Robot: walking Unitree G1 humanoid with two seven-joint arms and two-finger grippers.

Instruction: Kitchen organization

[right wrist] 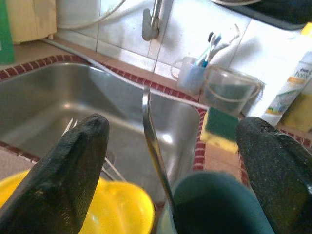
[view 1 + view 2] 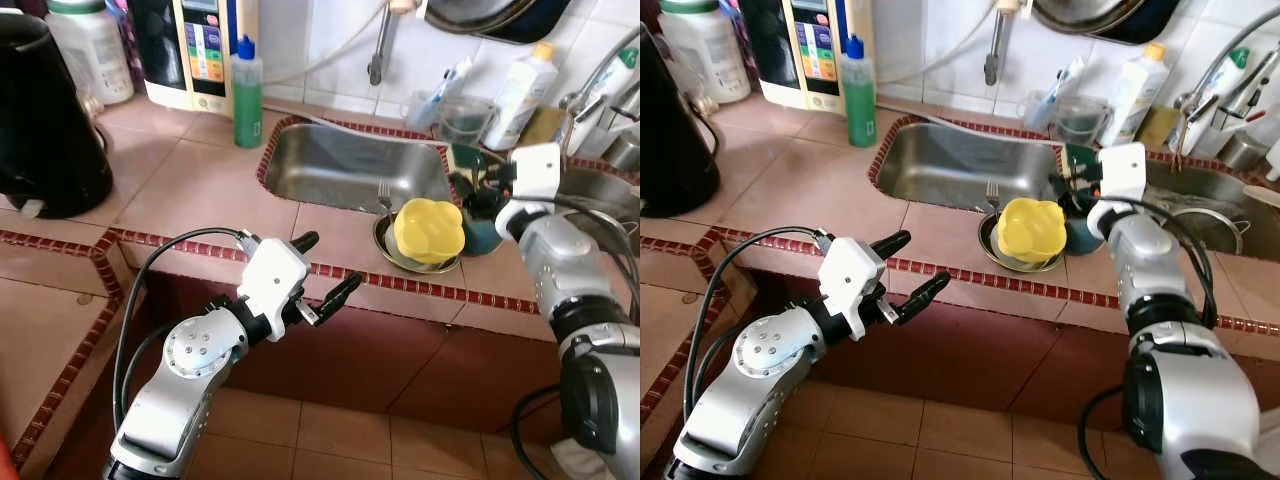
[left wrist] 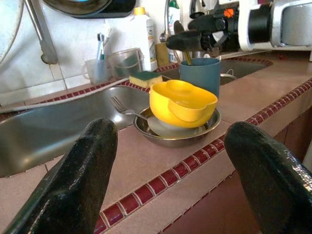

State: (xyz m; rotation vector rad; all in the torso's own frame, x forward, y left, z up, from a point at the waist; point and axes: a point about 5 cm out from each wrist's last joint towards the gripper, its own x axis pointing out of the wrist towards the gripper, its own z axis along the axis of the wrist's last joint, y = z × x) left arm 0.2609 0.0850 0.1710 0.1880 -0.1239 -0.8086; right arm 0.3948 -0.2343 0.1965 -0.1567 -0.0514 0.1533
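The lower end of the metal utensil is inside the sides of the teal cup, so my right gripper will next grab the utensil by the handle standing above the cup's rim (image 1: 155,151).
A yellow bowl (image 2: 428,230) lies in a shallow metal dish (image 2: 385,243) on the tiled counter by the sink, with a fork (image 3: 122,106) resting on the dish's rim. Right beside it stands a teal cup (image 1: 219,207) with a metal utensil handle (image 1: 155,141) sticking up out of it. My right gripper (image 1: 175,122) hovers open just above the cup, one finger on each side of the handle. My left gripper (image 2: 330,262) is open and holds nothing, low in front of the counter edge and pointing toward the dish.
The steel sink (image 2: 350,165) lies behind the dish, with a second basin (image 2: 1200,200) to the right. A black kettle (image 2: 40,110), a green bottle (image 2: 247,95), a white bottle (image 2: 520,95), a sponge (image 1: 222,124) and a toothbrush cup (image 1: 192,78) stand along the counter.
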